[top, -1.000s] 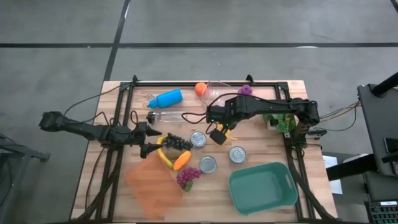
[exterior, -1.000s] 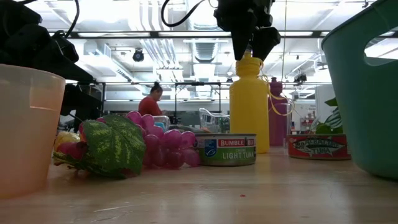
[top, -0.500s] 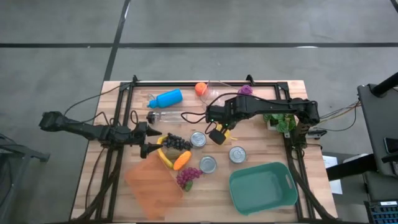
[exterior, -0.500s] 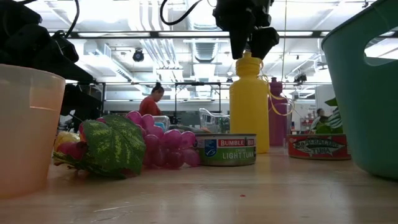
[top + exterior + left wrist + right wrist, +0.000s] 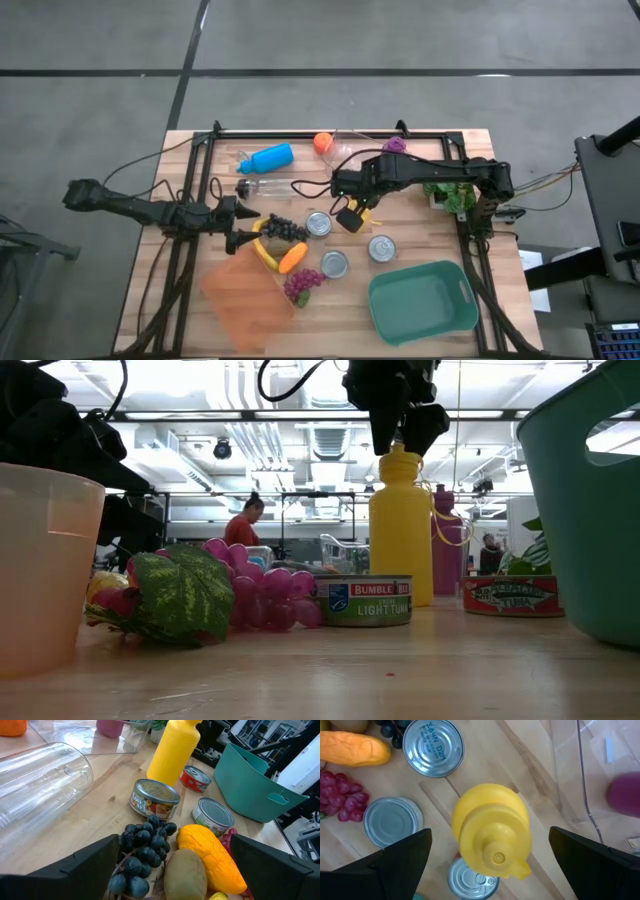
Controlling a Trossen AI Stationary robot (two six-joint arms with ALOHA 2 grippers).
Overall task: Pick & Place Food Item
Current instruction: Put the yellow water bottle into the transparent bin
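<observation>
The robot's right gripper should close on the yellow cap (image 5: 495, 840) now, because its fingers are on both sides of the cap, above the bottle's shoulder (image 5: 490, 797).
A yellow bottle (image 5: 400, 530) stands upright on the table between the tins, seen from above in the right wrist view (image 5: 490, 837). My right gripper (image 5: 403, 422) hangs open just above its cap, one finger on either side and apart from it (image 5: 490, 840). In the high view this gripper (image 5: 350, 215) is near the table's middle. My left gripper (image 5: 240, 227) is open and level at the table's left. Just ahead of it lie dark grapes (image 5: 142, 855), a kiwi (image 5: 185, 872) and an orange-yellow fruit (image 5: 212, 857).
Three tins (image 5: 318, 224) (image 5: 334, 264) (image 5: 381, 248), red grapes with a leaf (image 5: 200, 595) and a banana (image 5: 262, 250) lie mid-table. A teal basket (image 5: 420, 300) and an orange tub (image 5: 245, 290) sit near the front. A blue bottle (image 5: 268, 158), a clear bottle (image 5: 40, 780) and a green plant (image 5: 450, 195) lie farther back.
</observation>
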